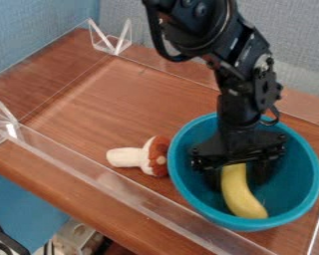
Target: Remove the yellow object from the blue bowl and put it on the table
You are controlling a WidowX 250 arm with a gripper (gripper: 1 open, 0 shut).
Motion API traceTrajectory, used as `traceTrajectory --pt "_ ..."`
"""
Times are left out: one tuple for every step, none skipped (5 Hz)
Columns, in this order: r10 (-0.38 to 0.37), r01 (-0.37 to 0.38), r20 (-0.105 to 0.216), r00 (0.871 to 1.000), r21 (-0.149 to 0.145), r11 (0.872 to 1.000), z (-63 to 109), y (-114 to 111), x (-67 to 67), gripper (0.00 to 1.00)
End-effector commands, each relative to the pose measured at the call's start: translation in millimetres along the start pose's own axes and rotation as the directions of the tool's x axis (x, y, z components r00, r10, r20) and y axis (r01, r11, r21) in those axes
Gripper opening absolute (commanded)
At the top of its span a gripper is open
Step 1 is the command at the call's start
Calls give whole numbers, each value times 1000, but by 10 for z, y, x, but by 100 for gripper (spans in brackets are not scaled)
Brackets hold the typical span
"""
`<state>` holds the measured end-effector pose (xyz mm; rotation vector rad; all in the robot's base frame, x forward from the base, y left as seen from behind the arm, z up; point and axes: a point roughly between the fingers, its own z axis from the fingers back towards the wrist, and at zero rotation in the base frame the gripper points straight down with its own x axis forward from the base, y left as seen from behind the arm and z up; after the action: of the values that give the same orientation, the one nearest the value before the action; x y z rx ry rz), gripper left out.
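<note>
The banana needs to go out of the blue bowl (303, 182) and onto the table, so my gripper should grab it by its stem end (233, 173) next.
The yellow object (242, 192), a small curved toy banana, lies inside the blue bowl (303, 182) at the near right of the table (109, 105). My gripper (237, 162) points straight down into the bowl, open, its two black fingers straddling the banana's upper end. Nothing is held. The arm covers the bowl's far rim.
A cream mushroom-shaped toy with a reddish part (139, 156) lies on the wood just left of the bowl. Low clear acrylic walls (69, 149) run along the table's near and left edges, with a clear stand (113, 38) at the back.
</note>
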<state>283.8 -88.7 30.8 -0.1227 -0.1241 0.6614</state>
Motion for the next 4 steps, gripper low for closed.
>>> traceTrajectory --pt "47 -47 4 999 13 999 -90 54 -8 0" --pt "73 -73 7 997 17 997 -84 61 -59 100" --pt "89 -89 10 996 24 996 -129 142 -71 100" --pt "105 -105 14 994 33 994 -160 225 -83 100"
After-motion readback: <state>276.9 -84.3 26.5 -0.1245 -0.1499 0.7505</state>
